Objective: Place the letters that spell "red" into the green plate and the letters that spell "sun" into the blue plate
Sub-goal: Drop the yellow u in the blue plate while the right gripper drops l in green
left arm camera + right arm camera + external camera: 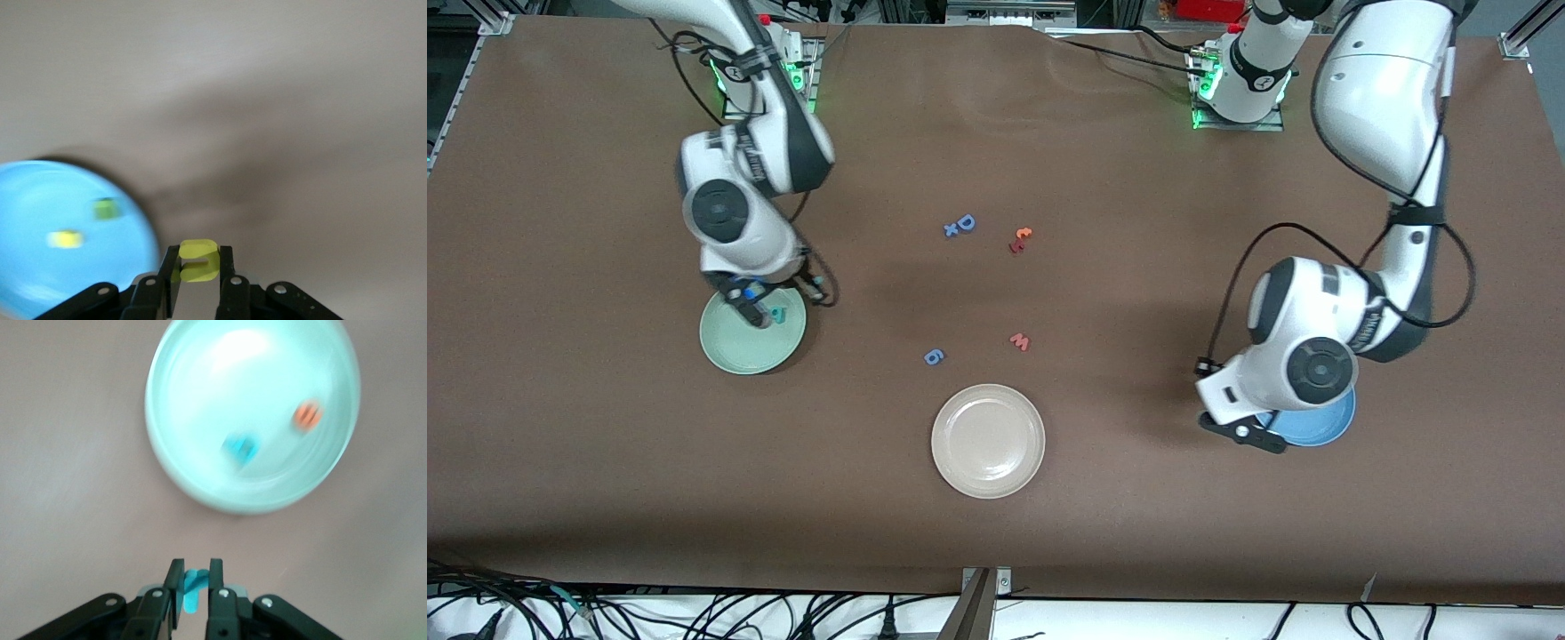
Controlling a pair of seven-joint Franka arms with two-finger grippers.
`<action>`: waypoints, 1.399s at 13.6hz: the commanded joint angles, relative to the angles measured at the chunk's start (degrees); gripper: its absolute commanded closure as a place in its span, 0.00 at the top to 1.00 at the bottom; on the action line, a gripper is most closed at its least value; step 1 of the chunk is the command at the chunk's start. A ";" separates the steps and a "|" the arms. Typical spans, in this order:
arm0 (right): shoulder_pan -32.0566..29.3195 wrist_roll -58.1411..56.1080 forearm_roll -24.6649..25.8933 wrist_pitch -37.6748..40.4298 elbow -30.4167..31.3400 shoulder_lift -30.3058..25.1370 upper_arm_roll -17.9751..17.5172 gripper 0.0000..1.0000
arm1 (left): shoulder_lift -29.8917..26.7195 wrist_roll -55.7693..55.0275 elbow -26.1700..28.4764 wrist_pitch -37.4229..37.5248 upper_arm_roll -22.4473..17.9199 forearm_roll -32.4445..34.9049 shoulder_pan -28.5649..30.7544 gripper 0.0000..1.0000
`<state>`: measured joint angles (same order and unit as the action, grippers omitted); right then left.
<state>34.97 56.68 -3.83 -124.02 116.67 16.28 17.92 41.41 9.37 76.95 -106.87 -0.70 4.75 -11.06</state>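
Note:
The yellow letter hangs outside the blue plate's rim and would miss if released now, so my left gripper lines it up before opening.
My left gripper (199, 251) is shut on a yellow letter (199, 261). It hangs just beside the rim of the blue plate (47, 233), at the side toward the right arm's end. A dark green letter (105, 209) and another yellow letter (67, 238) lie in that plate. In the front view the left arm covers most of the blue plate (1325, 428). My right gripper (194, 564) is shut on a thin teal letter (195, 588) by the edge of the green plate (200, 380). A teal letter (240, 447) and an orange letter (307, 415) lie in it. The green plate (743, 351) also shows in the front view.
A cream-white plate (987, 440) sits near the front camera at mid-table. Loose letters lie in the middle: a blue "g" (934, 356), a pink "w" (1020, 341), a blue "D" (965, 222) and orange-red pieces (1020, 238).

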 commanded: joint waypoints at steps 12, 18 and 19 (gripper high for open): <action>-4.04 -13.79 -0.21 1.40 -3.02 2.09 4.58 0.86 | -0.80 18.94 1.37 -3.96 0.44 3.42 10.18 1.00; -3.51 -8.42 -0.21 18.27 -14.88 0.86 4.06 0.98 | -5.37 3.49 0.40 4.99 5.09 3.33 8.52 1.00; -3.60 -8.86 -0.21 19.85 -16.72 -0.10 3.70 0.98 | -6.42 0.85 0.31 6.57 5.79 3.33 8.52 1.00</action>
<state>31.39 46.99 -3.88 -107.65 102.98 17.23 22.23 37.81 14.33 76.69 -103.29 4.16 7.39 -2.64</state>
